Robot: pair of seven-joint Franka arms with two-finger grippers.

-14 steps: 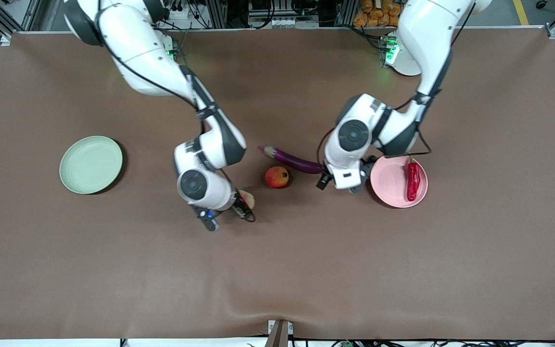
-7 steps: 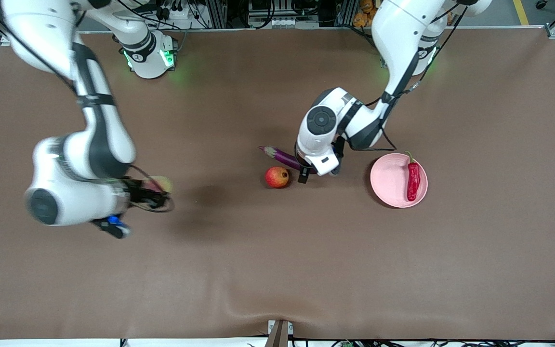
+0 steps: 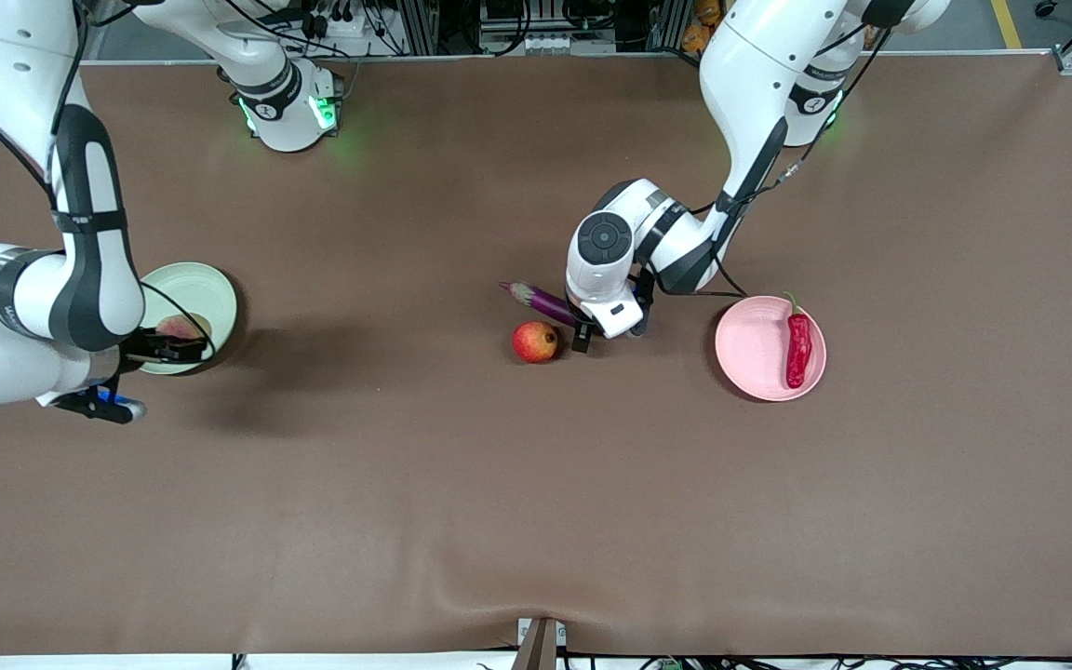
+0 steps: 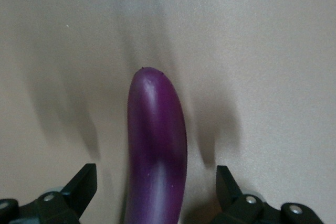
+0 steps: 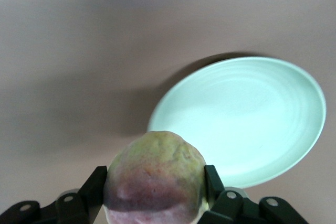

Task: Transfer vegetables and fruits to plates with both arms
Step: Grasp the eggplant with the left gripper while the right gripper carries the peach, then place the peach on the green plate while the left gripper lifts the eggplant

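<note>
My left gripper should close on the purple eggplant (image 3: 545, 302) (image 4: 156, 145) now, because the eggplant is between its low, spread fingers.
My right gripper (image 3: 184, 341) is shut on the pinkish-tan round fruit (image 3: 180, 327) and holds it over the mint green plate (image 3: 210, 288); the right wrist view shows the fruit (image 5: 155, 179) between the fingers, with the plate (image 5: 247, 124) below. My left gripper (image 3: 596, 335) is open and low over the purple eggplant (image 3: 545, 302). In the left wrist view the eggplant (image 4: 156, 145) lies between the spread fingers, untouched. The red-orange fruit (image 3: 535, 341) rests beside the eggplant, nearer the front camera. The red chili pepper (image 3: 797, 345) lies in the pink plate (image 3: 750, 349).
The brown table cover (image 3: 536, 502) stretches wide toward the front camera. The arms' bases stand at the table's back edge.
My right arm has carried the pinkish-tan fruit from the table's middle to over the mint green plate. My left gripper has moved from the pink plate's edge to over the eggplant.
</note>
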